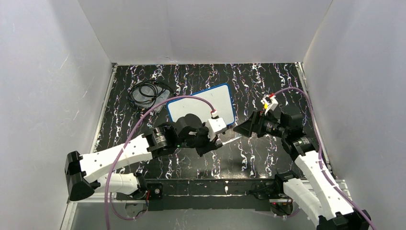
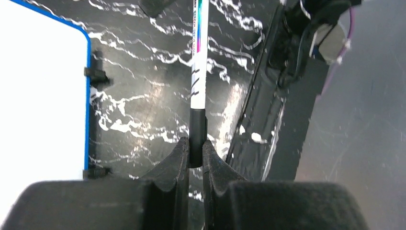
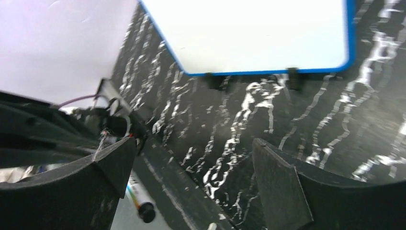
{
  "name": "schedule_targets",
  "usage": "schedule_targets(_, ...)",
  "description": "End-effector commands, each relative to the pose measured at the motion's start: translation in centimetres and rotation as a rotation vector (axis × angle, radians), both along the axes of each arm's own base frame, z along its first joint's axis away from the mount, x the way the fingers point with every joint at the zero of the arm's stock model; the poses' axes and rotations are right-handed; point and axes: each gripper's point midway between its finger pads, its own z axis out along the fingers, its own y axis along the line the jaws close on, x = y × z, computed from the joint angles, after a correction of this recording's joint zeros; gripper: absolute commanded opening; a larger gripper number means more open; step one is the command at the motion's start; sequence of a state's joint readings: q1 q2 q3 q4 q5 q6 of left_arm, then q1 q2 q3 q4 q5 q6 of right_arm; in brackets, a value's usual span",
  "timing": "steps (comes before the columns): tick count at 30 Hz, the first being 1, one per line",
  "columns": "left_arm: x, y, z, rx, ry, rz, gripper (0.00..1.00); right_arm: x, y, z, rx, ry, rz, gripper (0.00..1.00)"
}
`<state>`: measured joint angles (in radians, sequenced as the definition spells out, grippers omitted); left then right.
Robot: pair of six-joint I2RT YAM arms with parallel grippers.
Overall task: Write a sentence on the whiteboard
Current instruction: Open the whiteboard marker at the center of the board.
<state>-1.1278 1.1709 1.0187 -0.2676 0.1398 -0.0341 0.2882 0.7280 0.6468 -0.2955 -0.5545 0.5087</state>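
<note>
My right gripper is to grab the marker by its white body (image 1: 233, 140) (image 3: 137, 192) next. The marker's black end with the cap then stays in my left gripper, so the two can be pulled apart to uncap it for writing.
The whiteboard (image 1: 213, 101) lies flat at the middle back of the black marbled table; its near left part is hidden by my left arm. The part that shows is blank, and no sentence shows in any view. The board also shows in the left wrist view (image 2: 43, 96) and in the right wrist view (image 3: 249, 33). My left gripper (image 1: 218, 142) (image 2: 195, 146) is shut on the black end of a white marker (image 1: 231, 140) (image 2: 198, 57) that points right. My right gripper (image 1: 242, 128) (image 3: 191, 143) is open and empty, just beyond the marker's far end (image 3: 136, 196).
A coil of black cable (image 1: 146, 93) lies at the back left, beside the board. Small black clips (image 3: 292, 79) sit on the board's edge. White walls close in the table on three sides. The black base rail (image 1: 215, 184) runs along the near edge.
</note>
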Motion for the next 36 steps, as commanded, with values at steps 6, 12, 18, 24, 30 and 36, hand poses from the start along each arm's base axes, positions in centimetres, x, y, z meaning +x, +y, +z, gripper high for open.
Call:
schedule_targets(6, -3.1, 5.4, -1.8, 0.187, 0.019, -0.124, 0.00, -4.1, 3.4, 4.3, 0.195, -0.019, 0.377, 0.92)
schedule_targets(12, -3.1, 5.2, -0.6, 0.162, -0.009, -0.142, 0.00, -6.0, 3.9, 3.8, 0.194, 0.018, 0.461, 0.86)
schedule_targets(18, -2.9, 5.0, 0.2, 0.130, -0.028, -0.134, 0.00, -7.3, 4.9, 3.2, 0.193, 0.040, 0.520, 0.80)
schedule_targets(24, -2.3, 4.8, 0.8, 0.112, -0.047, -0.109, 0.00, -8.3, 6.2, 2.6, 0.190, 0.048, 0.569, 0.76)
schedule_targets(30, -2.4, 4.5, 1.2, 0.094, -0.049, -0.118, 0.00, -8.6, 7.0, 2.6, 0.206, 0.037, 0.578, 0.68)
schedule_targets(36, -2.3, 4.3, 1.1, 0.086, -0.046, -0.107, 0.00, -9.0, 7.3, 2.1, 0.207, 0.052, 0.599, 0.53)
